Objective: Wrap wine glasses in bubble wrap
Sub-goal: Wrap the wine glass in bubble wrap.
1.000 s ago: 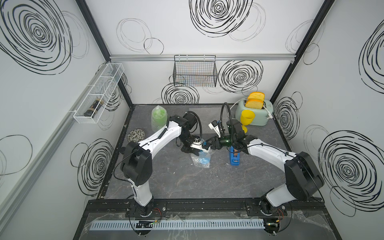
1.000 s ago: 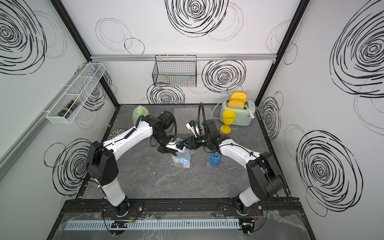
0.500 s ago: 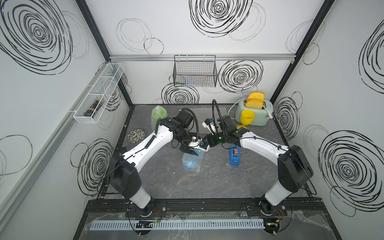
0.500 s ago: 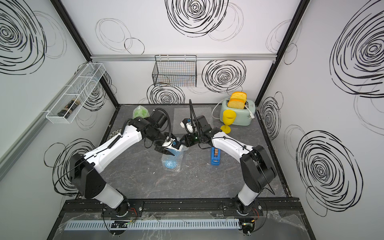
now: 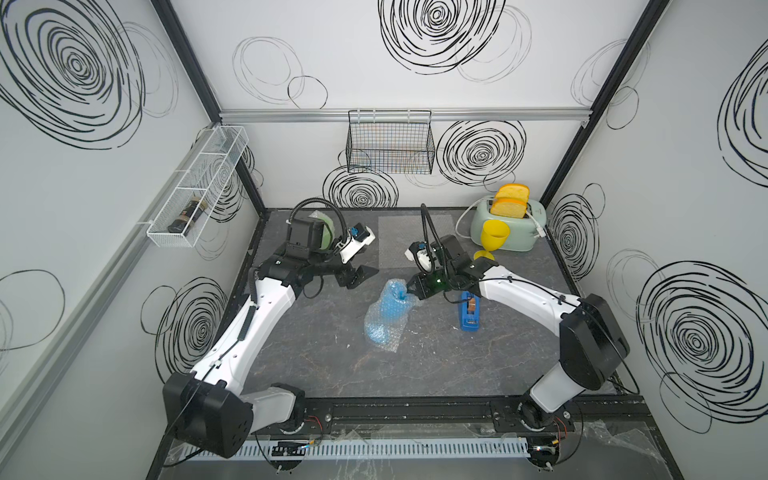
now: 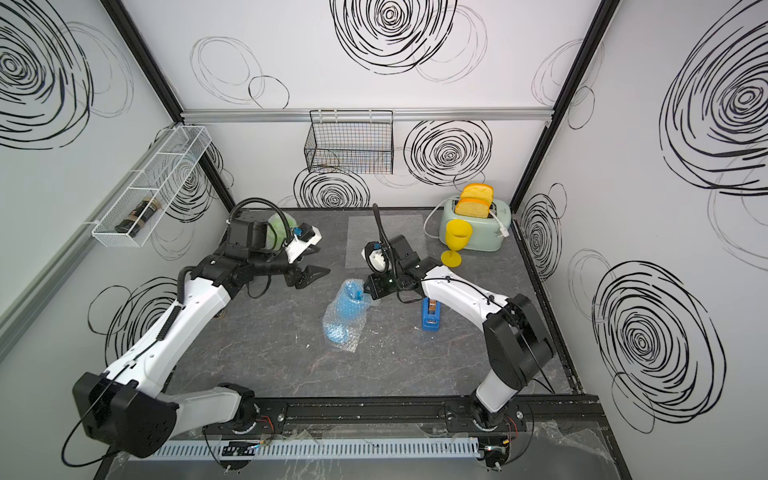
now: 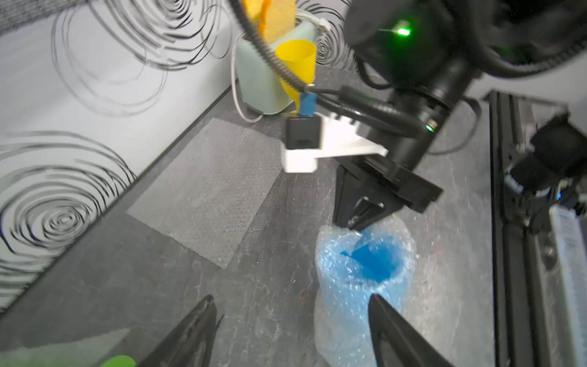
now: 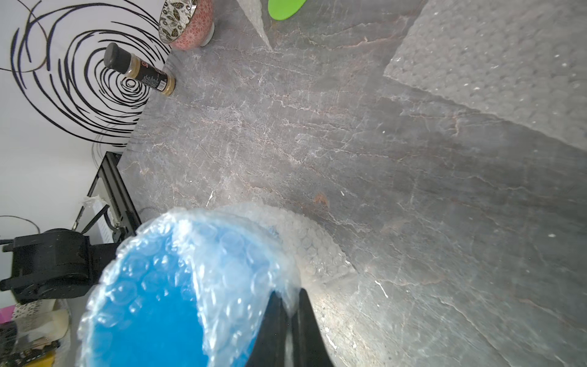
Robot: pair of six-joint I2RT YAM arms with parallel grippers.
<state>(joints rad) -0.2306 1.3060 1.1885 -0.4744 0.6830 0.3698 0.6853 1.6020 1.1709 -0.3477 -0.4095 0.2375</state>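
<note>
I will grab the blue wine glass by its wrapped rim next with my left gripper, opposite my right gripper. Then the glass can be set aside still wrapped.
The blue wine glass [image 5: 388, 311] [image 6: 345, 309] sits tilted mid-table inside crumpled bubble wrap [image 8: 241, 254]. My right gripper [image 5: 409, 293] [image 8: 290, 295] is shut on a pinch of that wrap at the glass's rim. My left gripper [image 5: 361, 276] [image 7: 292, 300] is open and empty, a short way left of the wrapped glass [image 7: 365, 263]. A flat bubble wrap sheet [image 5: 395, 239] [image 7: 206, 190] lies at the back. The yellow wine glass [image 5: 493, 239] [image 6: 457, 239] stands upright by the toaster. The green one [image 5: 328, 237] is mostly hidden behind my left wrist.
A blue tape dispenser [image 5: 469, 316] [image 6: 431, 316] lies under my right forearm. A mint toaster [image 5: 509, 226] with bread stands back right. A patterned bowl [image 8: 185, 22] and a spice bottle [image 8: 139, 71] are at the left wall. A wire basket [image 5: 390, 143] hangs on the back wall.
My left gripper opened, let go of the wrapped blue glass and drew back to the left. My right gripper closed on the wrap at the rim.
</note>
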